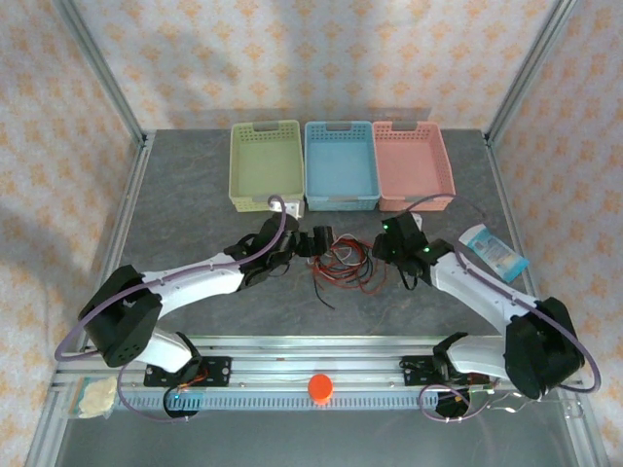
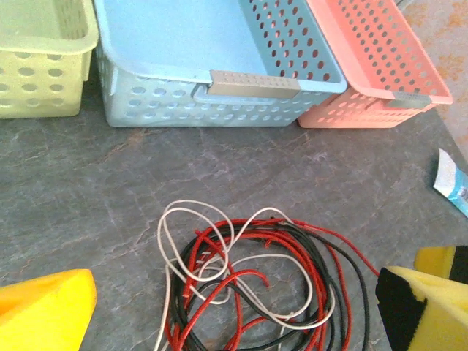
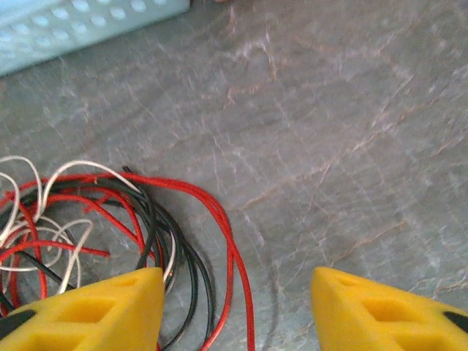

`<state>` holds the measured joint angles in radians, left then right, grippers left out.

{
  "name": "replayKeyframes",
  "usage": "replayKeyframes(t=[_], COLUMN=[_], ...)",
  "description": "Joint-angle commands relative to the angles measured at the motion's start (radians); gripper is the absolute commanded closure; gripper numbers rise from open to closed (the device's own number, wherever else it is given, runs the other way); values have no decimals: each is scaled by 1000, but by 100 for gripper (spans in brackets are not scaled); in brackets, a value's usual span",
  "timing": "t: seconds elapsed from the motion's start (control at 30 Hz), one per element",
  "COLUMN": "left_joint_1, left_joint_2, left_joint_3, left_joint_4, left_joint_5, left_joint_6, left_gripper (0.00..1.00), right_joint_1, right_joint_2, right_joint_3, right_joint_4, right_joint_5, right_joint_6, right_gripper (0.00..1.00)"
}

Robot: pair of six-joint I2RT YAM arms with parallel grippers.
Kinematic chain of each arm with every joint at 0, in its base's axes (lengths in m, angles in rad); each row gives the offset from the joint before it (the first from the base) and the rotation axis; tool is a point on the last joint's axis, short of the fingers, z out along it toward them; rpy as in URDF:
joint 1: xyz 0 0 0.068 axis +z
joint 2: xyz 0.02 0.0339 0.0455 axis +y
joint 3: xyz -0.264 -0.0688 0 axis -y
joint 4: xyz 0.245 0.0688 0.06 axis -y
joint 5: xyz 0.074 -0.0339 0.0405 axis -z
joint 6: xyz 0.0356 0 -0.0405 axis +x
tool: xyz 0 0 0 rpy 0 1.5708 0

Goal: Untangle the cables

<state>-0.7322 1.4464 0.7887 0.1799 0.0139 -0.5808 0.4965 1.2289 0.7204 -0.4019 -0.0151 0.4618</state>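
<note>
The whitish wire needs to be untangled from the others. Next, my left gripper will grip only that wire by its part at the cable heap's outer edge (image 1: 333,245) (image 2: 161,232) to do this.
The cables (image 1: 341,265) lie as one tangled heap of red, black and whitish wires on the grey table between both arms. In the left wrist view the cables (image 2: 256,278) sit on the table between my left gripper's yellow fingers (image 2: 44,311), which stand wide apart. My left gripper (image 1: 316,240) is open at the heap's left edge. My right gripper (image 1: 384,249) is open at the heap's right edge. In the right wrist view the cables (image 3: 110,219) spread to the left, with a red loop running between the yellow fingers (image 3: 95,314). Neither gripper holds a wire.
Three perforated baskets stand in a row at the back: yellow-green (image 1: 265,163), blue (image 1: 341,163), pink (image 1: 413,163). A light blue packet (image 1: 493,252) lies to the right of the right arm. An orange-red knob (image 1: 320,387) sits on the front rail.
</note>
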Motion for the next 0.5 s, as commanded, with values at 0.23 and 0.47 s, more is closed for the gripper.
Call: replayKeyframes(t=[0.23, 0.47], left_joint_1=[43, 78], left_joint_2=[26, 133], left_joint_3=[-79, -37], left_joint_4=[52, 78], left_joint_5=[49, 217], left_joint_6=[-69, -31], left_gripper=[4, 14], right_joint_1=[11, 24], right_joint_2=[101, 106], right_joint_3=[120, 148], right_joint_4=[69, 48], right_joint_5=[-197, -148], right_joint_6=[-25, -29], right_gripper=[57, 58])
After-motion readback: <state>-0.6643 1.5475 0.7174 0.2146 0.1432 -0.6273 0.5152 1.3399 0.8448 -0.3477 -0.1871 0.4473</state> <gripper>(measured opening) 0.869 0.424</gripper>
